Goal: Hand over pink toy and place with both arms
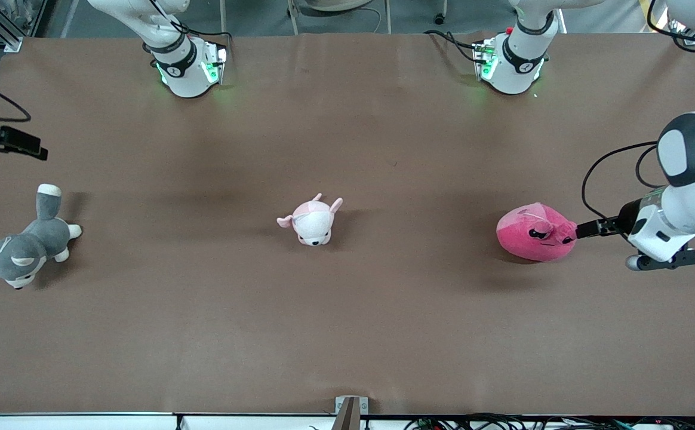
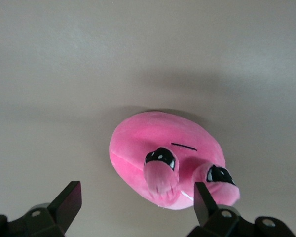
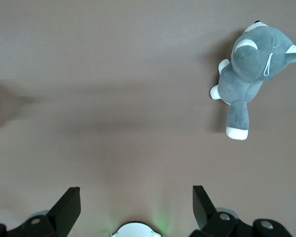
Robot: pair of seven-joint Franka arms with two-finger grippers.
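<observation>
In the left wrist view the near eye lobe (image 2: 161,174) is still beyond my left gripper's open fingers, so it should lower about 4 cm and move about 3 cm toward the lobe next before closing.
The pink toy (image 1: 532,234) is a rounded hot-pink plush with droopy black eyes. It lies on the brown table toward the left arm's end. My left gripper (image 1: 583,229) is high above the table, with its fingertips at the toy's edge in the front view. In the left wrist view the toy (image 2: 158,143) lies just ahead of my open left gripper (image 2: 137,202); one finger (image 2: 203,200) stands in front of the toy's rim by an eye, and nothing is held. My right gripper (image 3: 135,207) is open and empty, high over the table near its own base, and shows at the left edge of the front view.
A pale pink-and-white plush (image 1: 313,222) lies at the table's middle. A grey-and-white plush (image 1: 25,248) lies toward the right arm's end and shows in the right wrist view (image 3: 251,74). The black part (image 1: 7,143) with a cable at that end is my right gripper.
</observation>
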